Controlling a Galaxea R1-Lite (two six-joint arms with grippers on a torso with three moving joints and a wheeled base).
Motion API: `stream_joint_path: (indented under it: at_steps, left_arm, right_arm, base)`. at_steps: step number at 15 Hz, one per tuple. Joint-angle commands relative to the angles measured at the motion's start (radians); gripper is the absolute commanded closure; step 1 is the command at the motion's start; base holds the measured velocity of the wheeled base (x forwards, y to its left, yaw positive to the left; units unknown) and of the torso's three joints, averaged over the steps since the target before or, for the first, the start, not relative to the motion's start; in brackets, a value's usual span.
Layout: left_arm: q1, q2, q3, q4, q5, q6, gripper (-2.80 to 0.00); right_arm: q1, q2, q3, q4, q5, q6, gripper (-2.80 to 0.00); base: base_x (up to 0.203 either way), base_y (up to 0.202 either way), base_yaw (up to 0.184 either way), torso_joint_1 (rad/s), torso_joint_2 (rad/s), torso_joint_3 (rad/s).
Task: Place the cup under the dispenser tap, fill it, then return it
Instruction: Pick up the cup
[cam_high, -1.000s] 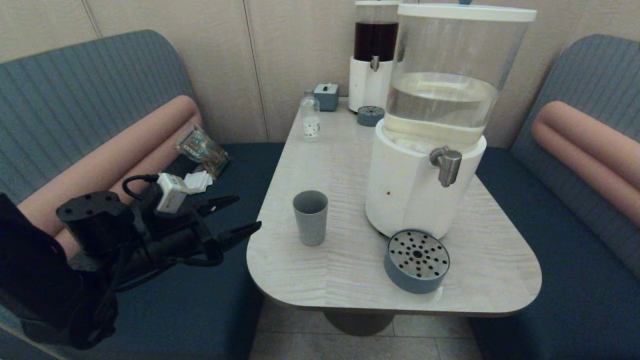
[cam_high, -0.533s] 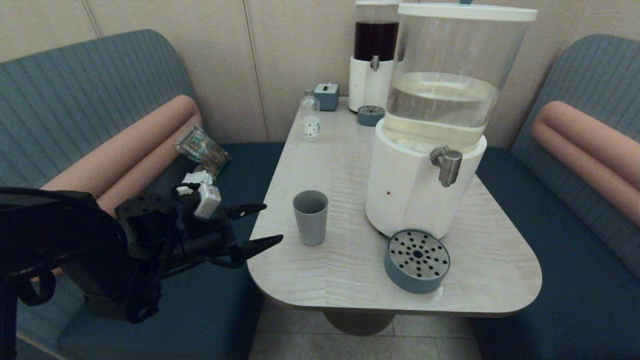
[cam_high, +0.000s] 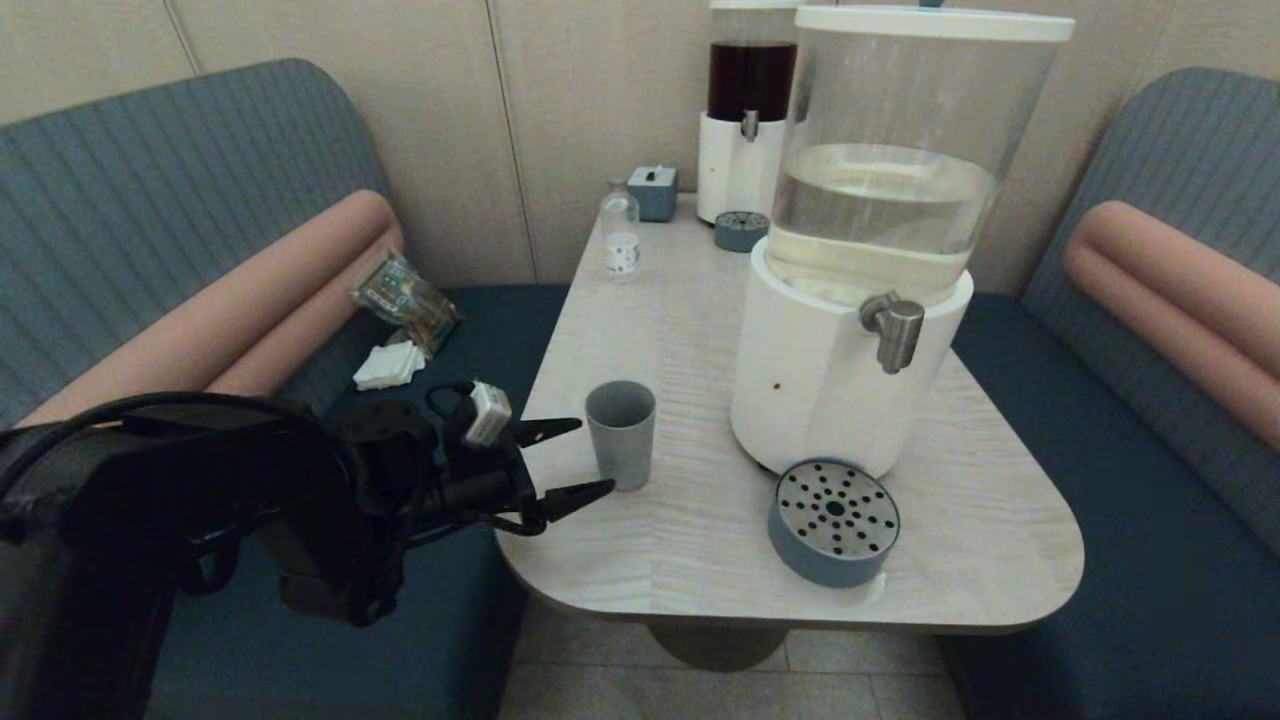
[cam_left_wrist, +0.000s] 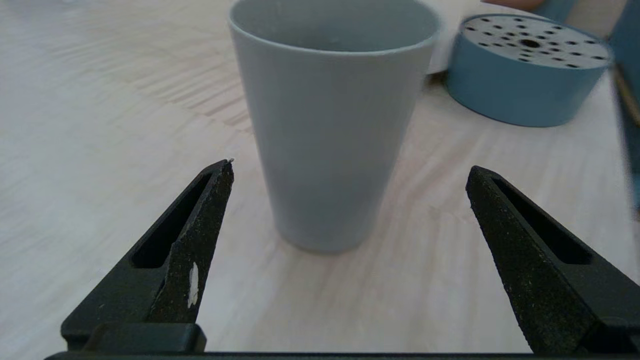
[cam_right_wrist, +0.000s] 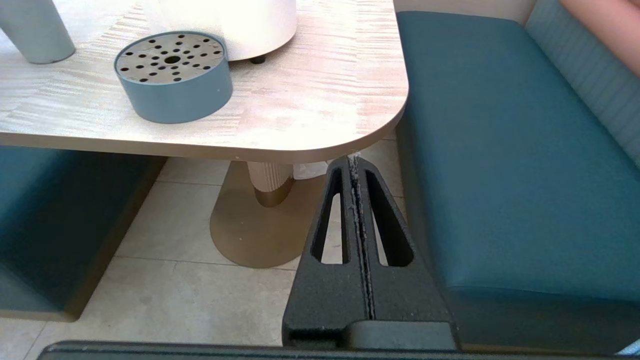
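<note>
The grey-blue cup's open rim needs to stay free so the cup can fill under the tap. My left gripper will grab the cup by its side next.
The grey-blue cup stands upright on the pale table, left of the large white-based dispenser. Its steel tap juts out over a round blue drip tray. My left gripper is open at the table's left edge, fingertips just short of the cup and apart from it. My right gripper is shut and empty, held in front of the table's near right corner; the head view does not show it.
A dark-liquid dispenser, a small drip tray, a clear bottle and a small blue box stand at the table's far end. Blue benches flank the table; a packet and white napkins lie on the left one.
My left gripper has moved right, from over the bench to over the table's left edge, closing in on the cup. The cup has not moved.
</note>
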Motion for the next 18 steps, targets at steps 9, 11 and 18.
stream_joint_path:
  at_steps: [9,11,18]
  left_arm:
    - [-0.062,0.14,-0.252,-0.008,0.116,-0.071,-2.8]
    - [-0.066,0.155,-0.278,-0.008,0.124,-0.073,-2.8]
    - [-0.08,0.144,-0.276,-0.008,0.141,-0.077,0.0]
  right_arm:
    - [0.0,0.001,0.002,-0.001,0.0,0.0,0.0]
    - [0.0,0.001,0.002,-0.001,0.0,0.0,0.0]
    - [0.0,0.001,0.002,-0.001,0.0,0.0,0.0]
  base:
    - [0.0,0.0,0.0,0.0,0.0,0.0]
    - [0.0,0.0,0.0,0.0,0.0,0.0]
    - [0.0,0.0,0.0,0.0,0.0,0.0]
